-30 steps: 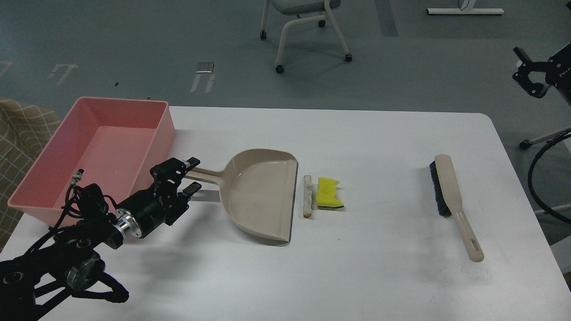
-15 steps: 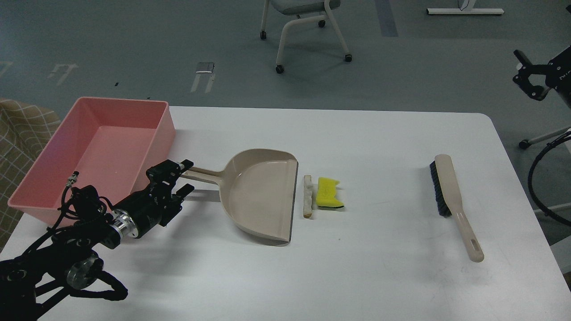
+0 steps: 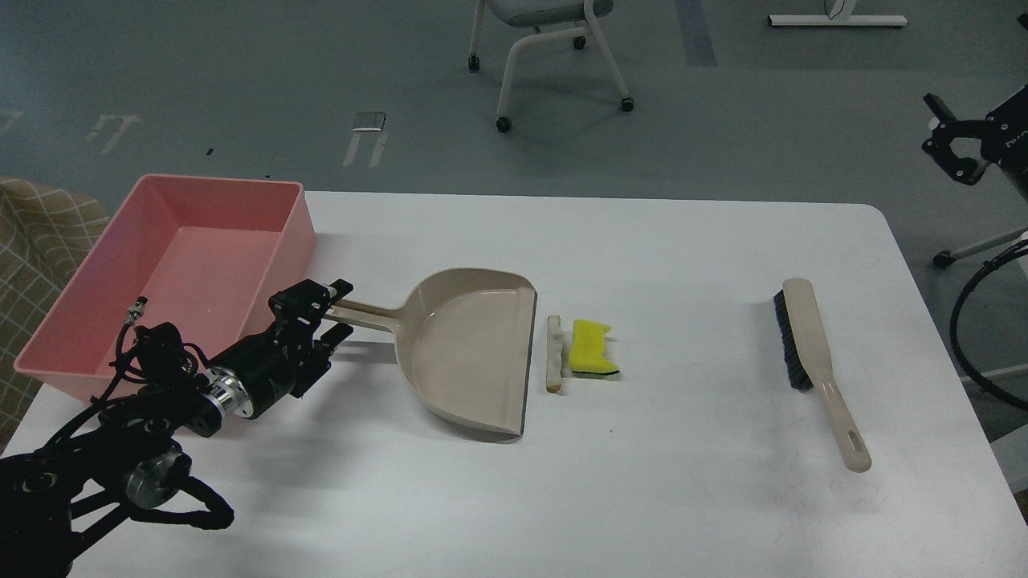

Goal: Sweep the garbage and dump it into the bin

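I will grab the beige dustpan [image 3: 465, 352] by its handle [image 3: 369, 315] next with my left gripper, to hold it steady for sweeping and dumping.
The yellow sponge chunk [image 3: 592, 347] and the bread slice [image 3: 553, 353], seen edge-on, lie side by side on the white table [image 3: 642, 498], just right of the open lip of the beige dustpan [image 3: 474, 353]. The pink bin [image 3: 185, 265] stands at the table's far left and looks empty. My left gripper [image 3: 337, 309] is at the end of the dustpan's handle [image 3: 369, 315], open, with one finger above the handle and one below it. My right gripper [image 3: 941, 138] hangs open beyond the table's far right corner, holding nothing.
A beige hand brush with black bristles [image 3: 807, 345] lies on the right of the table, handle toward me. A wheeled chair [image 3: 554, 48] stands on the floor behind the table. A checked fabric object [image 3: 32, 233] sits left of the bin.
My left gripper drew back a little to the left, then shifted up and forward around the handle's end. The dustpan, the garbage and the brush have not moved. The right gripper barely shifted.
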Robot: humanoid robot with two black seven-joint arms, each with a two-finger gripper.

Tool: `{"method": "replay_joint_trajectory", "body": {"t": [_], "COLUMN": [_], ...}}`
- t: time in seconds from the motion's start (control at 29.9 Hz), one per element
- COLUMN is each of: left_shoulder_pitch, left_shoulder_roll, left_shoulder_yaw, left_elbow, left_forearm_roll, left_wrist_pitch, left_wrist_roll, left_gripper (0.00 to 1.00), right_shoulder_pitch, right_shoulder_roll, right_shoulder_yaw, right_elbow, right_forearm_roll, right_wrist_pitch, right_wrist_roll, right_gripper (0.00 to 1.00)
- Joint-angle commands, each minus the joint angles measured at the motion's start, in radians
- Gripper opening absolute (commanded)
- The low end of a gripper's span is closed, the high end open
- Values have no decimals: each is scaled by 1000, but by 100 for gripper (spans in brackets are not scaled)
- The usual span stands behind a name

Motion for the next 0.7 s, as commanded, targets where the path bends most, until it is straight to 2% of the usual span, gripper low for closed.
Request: {"method": "replay_joint_trajectory", "body": {"t": [0.0,0.07,0.13,0.27,0.43,0.67], "left_shoulder_pitch": [-15,-17,-18,-20,-21,-24], "left_shoulder_roll": [-15,-17,-17,-17,-17,-16], "left_shoulder_yaw": [12,12,14,16,28,28], "left_elbow": [22,24,24,25,27,27], "left_forearm_roll": [0,0,0,0,0,0], "left_wrist_pitch": [0,0,-2,-2,0,0], "left_wrist_roll": [-4,-6,-6,-7,-10,-19], "left_gripper": [68,61,50,43,26,15], "right_shoulder_pitch": [0,0,0,0,0,0], "right_shoulder_roll": [-1,0,0,0,0,-1], "right_shoulder_yaw": [3,5,5,5,5,5], "right_elbow": [0,0,-2,-2,-2,-2], "right_forearm_roll": [0,0,0,0,0,0], "right_wrist_pitch": [0,0,0,0,0,0], "right_wrist_roll": [0,0,0,0,0,0], "right_gripper": [100,100,100,100,100,100]}}
